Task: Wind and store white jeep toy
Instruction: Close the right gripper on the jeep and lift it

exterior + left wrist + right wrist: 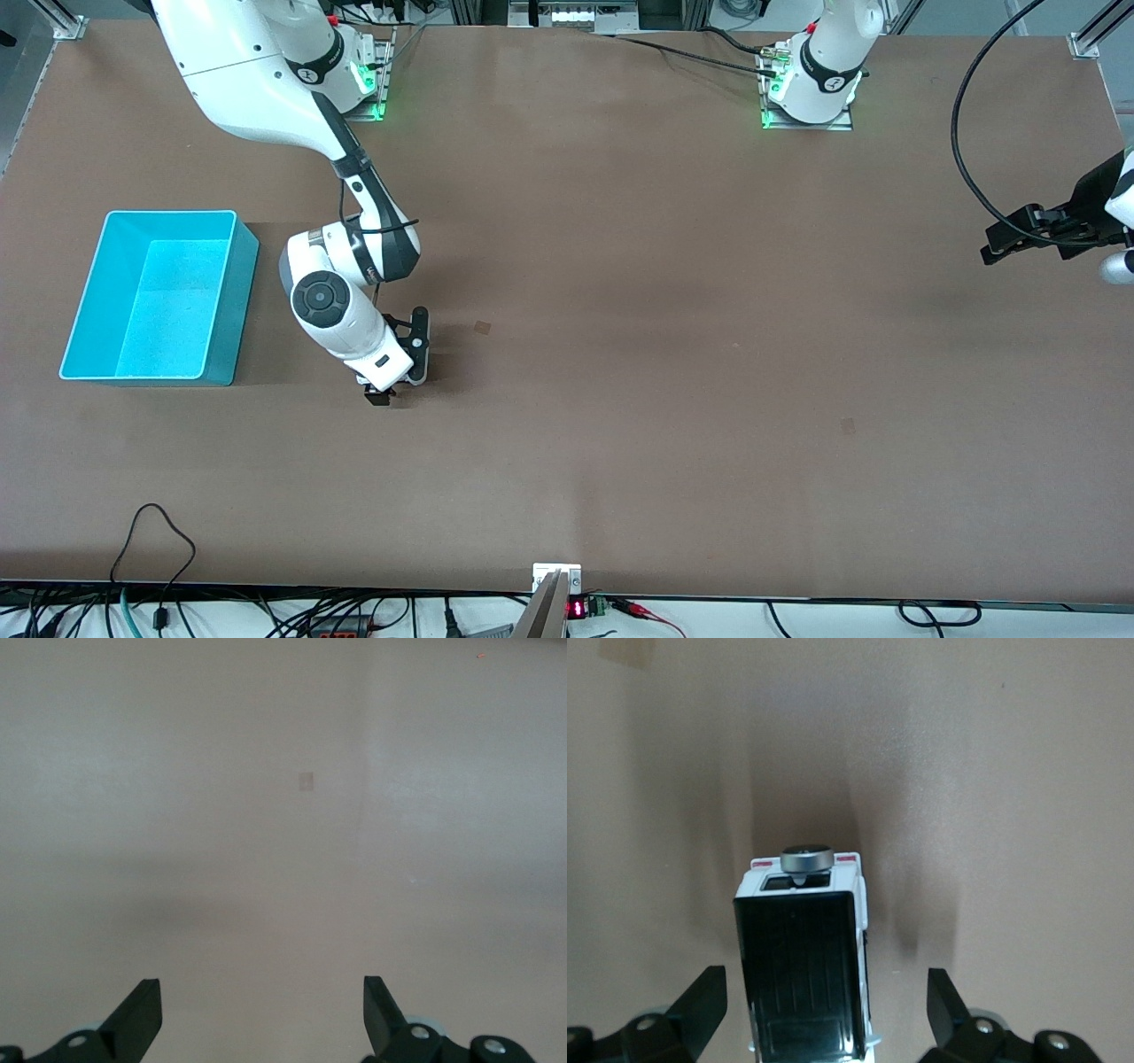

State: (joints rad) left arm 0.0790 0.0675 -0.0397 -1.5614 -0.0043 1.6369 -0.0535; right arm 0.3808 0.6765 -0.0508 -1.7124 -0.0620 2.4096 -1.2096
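The jeep toy is ready for my right gripper to close on it: the gripper's fingers are beside the jeep toy's black roof panel, below the round spare wheel.
The white jeep toy stands on the brown table, its black roof panel facing up and a round grey spare wheel on its end. My right gripper is low over it, open, with one finger on each side of the body and a gap to both. In the front view the right gripper covers the toy, beside the turquoise bin on the side toward the left arm's end. My left gripper waits open above bare table at the left arm's end, and the left wrist view shows nothing between the left gripper's fingers.
The turquoise bin has nothing in it and stands at the right arm's end of the table. Cables trail along the table edge nearest the front camera. Both arm bases stand along the edge farthest from that camera.
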